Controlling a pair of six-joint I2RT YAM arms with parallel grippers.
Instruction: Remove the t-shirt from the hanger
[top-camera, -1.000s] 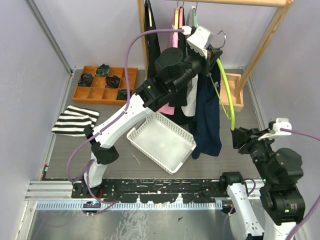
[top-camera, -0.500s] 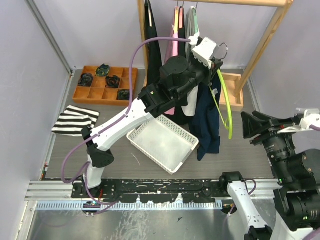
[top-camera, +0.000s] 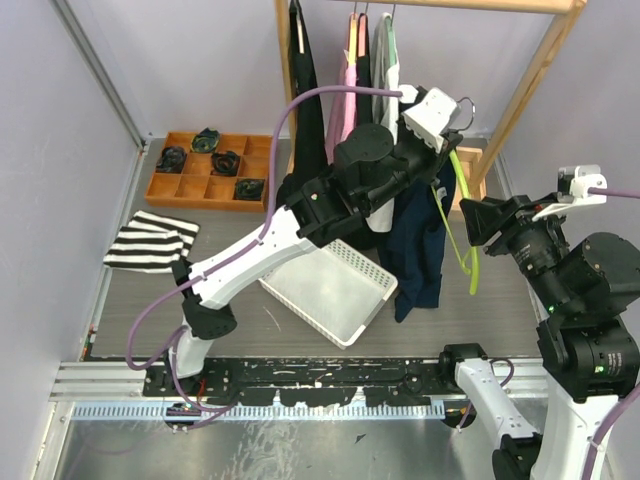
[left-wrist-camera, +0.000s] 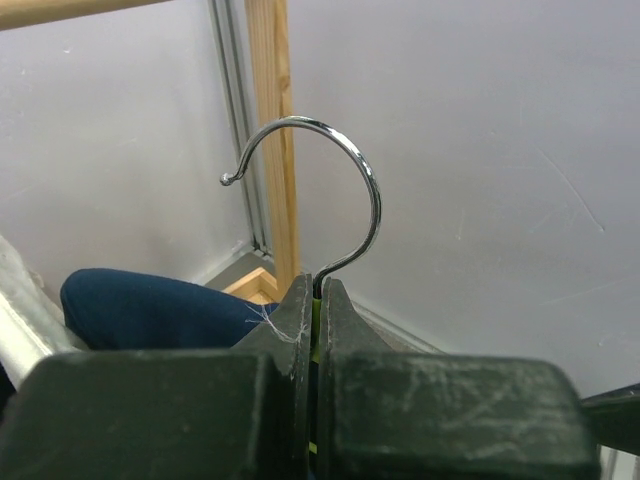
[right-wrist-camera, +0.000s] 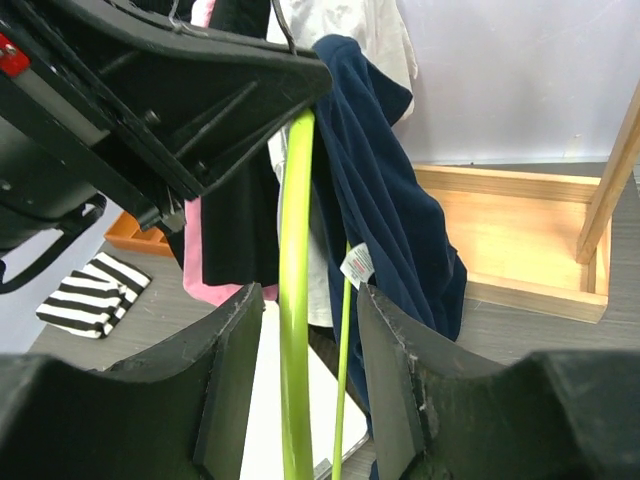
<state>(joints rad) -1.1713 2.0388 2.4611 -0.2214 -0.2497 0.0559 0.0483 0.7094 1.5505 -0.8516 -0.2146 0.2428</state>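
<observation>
I will next grab the hanger by its bare arm (right-wrist-camera: 294, 316) with my right gripper to remove the t-shirt, leaving the t-shirt side and the hanger's hook free.
My left gripper (top-camera: 443, 128) is shut on the neck of a lime-green hanger (top-camera: 465, 235), just under its metal hook (left-wrist-camera: 352, 185), and holds it off the rail. A navy t-shirt (top-camera: 420, 245) hangs from the hanger's left side, over the basket's right end. The hanger's right arm is bare and slants down toward my right gripper (top-camera: 482, 222). In the right wrist view that gripper (right-wrist-camera: 310, 365) is open, with the green arm (right-wrist-camera: 296, 300) passing between its fingers and a gap on each side. The navy t-shirt (right-wrist-camera: 385, 200) hangs just beyond.
A wooden clothes rack (top-camera: 530, 75) holds several other garments (top-camera: 350, 60) at the back. A white basket (top-camera: 325, 285) lies under the left arm. An orange tray of socks (top-camera: 205, 170) and a striped cloth (top-camera: 150, 240) sit at the left. A wooden box (top-camera: 470, 195) is by the rack's right post.
My left arm has carried the hanger and t-shirt rightward and toward the front. My right gripper has let go of the hanger's lower end, opened wider, and risen.
</observation>
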